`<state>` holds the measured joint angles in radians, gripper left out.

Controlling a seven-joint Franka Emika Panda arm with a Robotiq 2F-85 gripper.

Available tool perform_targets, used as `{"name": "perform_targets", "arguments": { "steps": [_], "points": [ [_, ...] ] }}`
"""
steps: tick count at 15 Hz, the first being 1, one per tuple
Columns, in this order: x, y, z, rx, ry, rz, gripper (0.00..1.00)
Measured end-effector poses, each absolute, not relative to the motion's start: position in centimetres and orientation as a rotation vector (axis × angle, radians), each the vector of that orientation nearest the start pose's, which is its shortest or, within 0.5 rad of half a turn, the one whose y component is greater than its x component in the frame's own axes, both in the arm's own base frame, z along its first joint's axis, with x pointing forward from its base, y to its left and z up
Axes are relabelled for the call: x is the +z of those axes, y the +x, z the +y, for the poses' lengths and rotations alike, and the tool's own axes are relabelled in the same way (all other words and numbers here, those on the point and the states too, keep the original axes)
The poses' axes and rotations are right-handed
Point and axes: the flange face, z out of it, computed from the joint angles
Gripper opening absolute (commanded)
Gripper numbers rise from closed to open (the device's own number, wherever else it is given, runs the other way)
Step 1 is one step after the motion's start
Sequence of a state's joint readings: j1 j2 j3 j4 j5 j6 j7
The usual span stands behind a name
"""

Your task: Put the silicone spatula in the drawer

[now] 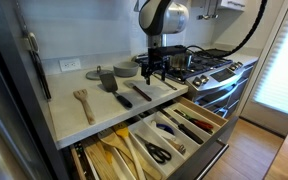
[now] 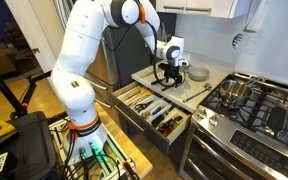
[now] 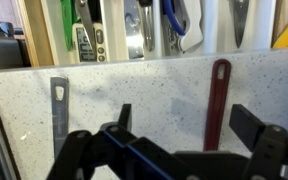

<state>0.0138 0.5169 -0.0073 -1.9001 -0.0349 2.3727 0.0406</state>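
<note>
The handle looks small and is well below my gripper's open fingers, so my gripper would miss it if I closed now. My gripper should go lower first and then close on the handle.
The silicone spatula (image 3: 217,100) lies on the speckled counter, and in the wrist view it shows as a slim dark-red handle with a hole at its end. It also shows in an exterior view (image 1: 143,92) as a short dark utensil near the counter's front edge. My gripper (image 3: 189,125) is open and hangs just above the counter, with the handle between the fingers and nearer the right one. The gripper shows in both exterior views (image 1: 152,70) (image 2: 166,72). The drawer (image 1: 184,128) (image 2: 134,97) (image 3: 134,30) is pulled open below the counter edge, with white dividers and several utensils inside.
The grey-bladed turner (image 1: 112,82) and the pale wooden fork-like spatula (image 1: 82,102) lie on the counter to one side; the turner's handle (image 3: 59,110) shows in the wrist view. A dish (image 1: 126,70) stands behind. The gas stove (image 1: 209,65) (image 2: 254,105) adjoins the counter.
</note>
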Motion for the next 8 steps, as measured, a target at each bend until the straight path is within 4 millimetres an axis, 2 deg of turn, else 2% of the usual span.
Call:
{"name": "perform_targets", "arguments": {
  "steps": [3,6,8],
  "points": [
    [22.0,63.6,1.1,-0.037,-3.159,-0.001,1.00],
    [20.7,64.4,2.9,-0.072,-3.140,-0.051,1.00],
    [19.9,64.9,4.1,-0.073,-3.131,-0.085,0.92]
  ]
}}
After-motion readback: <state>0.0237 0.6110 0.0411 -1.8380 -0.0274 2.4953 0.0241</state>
